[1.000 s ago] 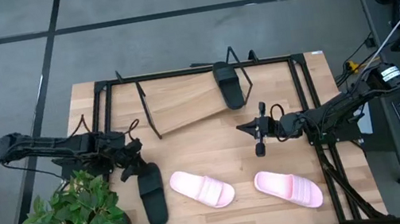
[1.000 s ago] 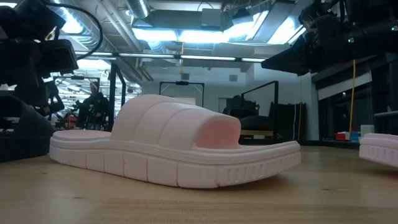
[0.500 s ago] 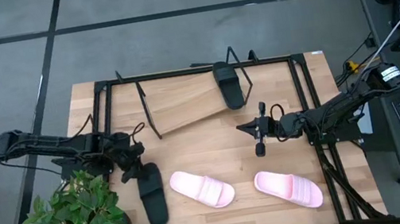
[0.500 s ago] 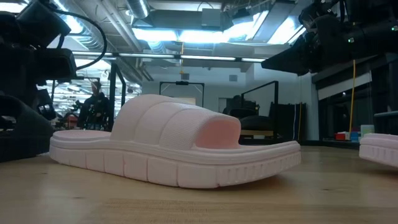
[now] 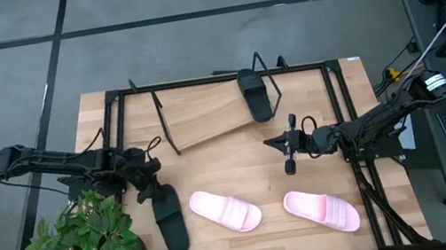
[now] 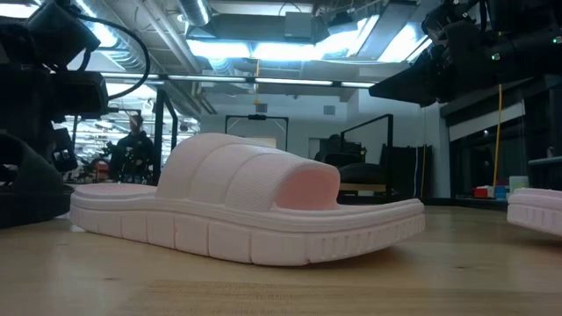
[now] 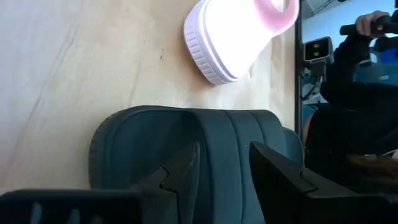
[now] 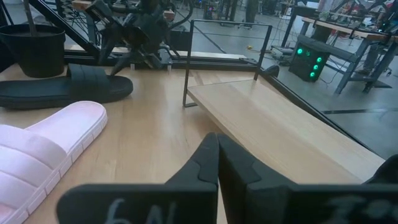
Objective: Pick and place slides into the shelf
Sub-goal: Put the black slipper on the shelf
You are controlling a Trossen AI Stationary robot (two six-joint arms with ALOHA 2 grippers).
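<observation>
The left gripper grabs the second black slide by its ribbed strap next, to place the slide into the shelf.
One black slide lies flat near the table's left front, beside a pink slide. A second pink slide lies farther right. The other black slide rests on the right end of the slanted light-wood shelf. My left gripper is open, low over the black slide's far end. In the left wrist view its fingers straddle the ribbed strap. My right gripper hovers shut at mid-table, right of the shelf, holding nothing. My left gripper comes at the black slide's strap from above, slanting. One fingertip is at the strap's edge by the foot opening, the other over the strap's ribbed top. I cannot tell whether either touches. The slide lies flat on the table.
A potted plant stands at the table's left front corner, close to my left arm. A large black metal frame runs around the far part of the table. Bare wood lies between the shelf and the pink slides. A laptop sits off the right edge.
My left gripper has moved a little toward the table's near edge and down, closing in on the black slide's strap. My right arm has kept still.
</observation>
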